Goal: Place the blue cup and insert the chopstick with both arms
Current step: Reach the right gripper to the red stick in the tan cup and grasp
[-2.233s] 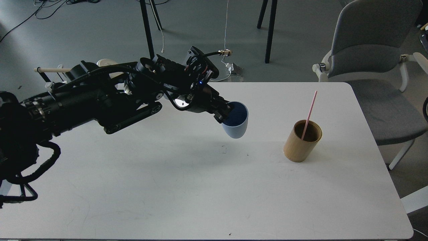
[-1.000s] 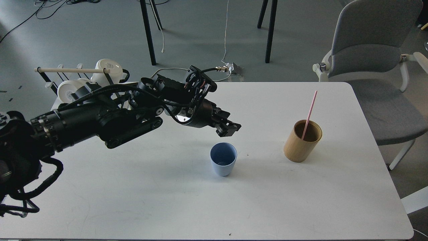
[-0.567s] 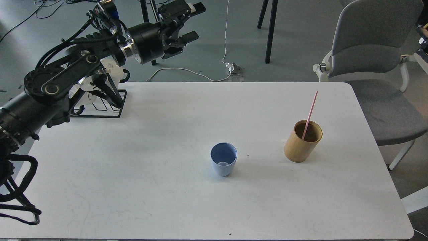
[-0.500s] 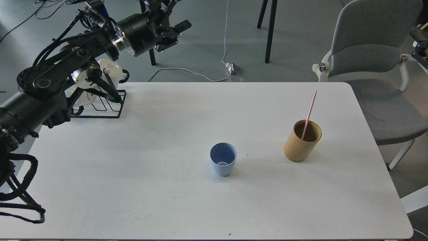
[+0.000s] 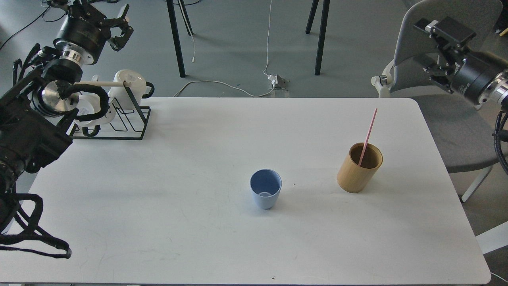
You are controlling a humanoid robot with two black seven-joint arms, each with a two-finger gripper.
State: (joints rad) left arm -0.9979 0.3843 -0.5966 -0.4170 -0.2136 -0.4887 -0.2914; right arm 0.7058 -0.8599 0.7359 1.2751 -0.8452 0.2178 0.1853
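Next, my right gripper grabs the pink chopstick by its exposed upper end (image 5: 374, 116). Then it inserts the chopstick into the blue cup (image 5: 265, 194).
The blue cup (image 5: 265, 194) stands upright and alone on the white table (image 5: 178, 222), near the middle. The pink chopstick (image 5: 368, 134) leans inside a tan wooden cylinder (image 5: 358, 170) to the right of the cup. My left gripper (image 5: 121, 24) is high at the far left, above the mug rack, open and empty, far from the cup. My right gripper (image 5: 431, 49) comes in at the upper right, in front of the chair. Its fingers stand apart and hold nothing, up and to the right of the chopstick.
A black wire rack (image 5: 126, 128) with white mugs (image 5: 127, 84) and a cream rod (image 5: 99, 83) stands at the table's far left corner. A grey chair (image 5: 448, 119) stands past the right edge. Dark table legs and cables are on the floor behind.
My left gripper let go of the blue cup, which now stands on the table, and swung back to the far left. My right arm has come into view at the upper right.
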